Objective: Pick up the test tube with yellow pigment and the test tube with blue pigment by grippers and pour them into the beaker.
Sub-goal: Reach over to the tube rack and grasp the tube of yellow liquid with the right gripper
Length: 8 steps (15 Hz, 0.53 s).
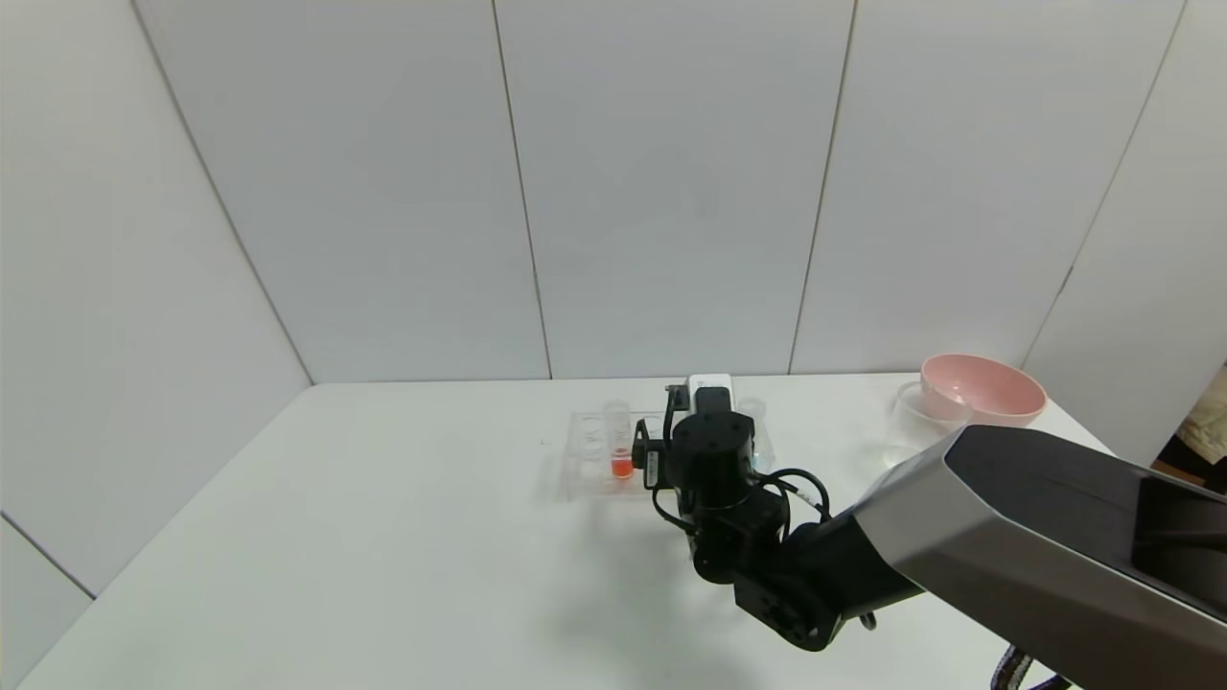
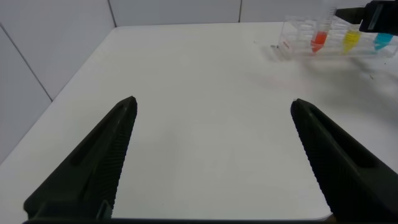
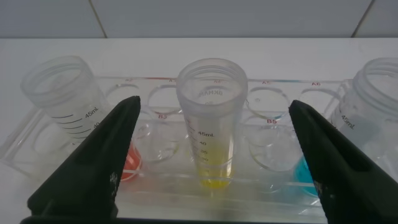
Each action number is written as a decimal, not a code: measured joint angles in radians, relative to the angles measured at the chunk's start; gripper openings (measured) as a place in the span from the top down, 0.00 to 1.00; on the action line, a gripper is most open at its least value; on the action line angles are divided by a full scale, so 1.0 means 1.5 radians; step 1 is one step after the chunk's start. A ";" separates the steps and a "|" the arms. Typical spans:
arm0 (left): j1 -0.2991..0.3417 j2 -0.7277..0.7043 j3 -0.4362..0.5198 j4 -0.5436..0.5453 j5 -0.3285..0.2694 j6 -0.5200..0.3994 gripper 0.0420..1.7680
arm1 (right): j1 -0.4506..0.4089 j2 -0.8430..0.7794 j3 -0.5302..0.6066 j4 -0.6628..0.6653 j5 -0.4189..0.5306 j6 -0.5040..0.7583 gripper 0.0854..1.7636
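The yellow tube's upper body is between my right gripper's fingers in the right wrist view, below the tube's rim, so I should close my right gripper on it now.
The yellow test tube stands upright in a clear rack, between the red-orange tube and the blue test tube. My right gripper is open, with one finger on each side of the yellow tube and not touching it. In the head view the right gripper hides the yellow tube; the blue tube barely shows beside it. The beaker stands at the far right. My left gripper is open and empty over bare table, far from the rack.
A pink bowl sits right behind the beaker near the table's back right corner. The red-orange tube stands at the rack's left end. White walls close the table at the back and left.
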 joint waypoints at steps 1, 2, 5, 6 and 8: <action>0.000 0.000 0.000 0.000 0.000 0.000 0.00 | -0.001 0.001 0.001 -0.002 0.002 0.000 0.06; 0.000 0.000 0.000 0.000 0.000 0.000 0.00 | -0.002 0.001 0.002 -0.002 0.002 0.000 0.17; 0.000 0.000 0.000 0.000 0.000 0.000 0.00 | -0.002 0.000 0.004 -0.003 0.002 0.001 0.44; 0.000 0.000 0.000 0.000 0.000 0.000 0.00 | -0.002 0.000 0.005 -0.003 0.002 0.001 0.50; 0.000 0.000 0.000 0.000 0.000 0.000 0.00 | -0.001 -0.001 0.006 -0.004 0.002 0.001 0.64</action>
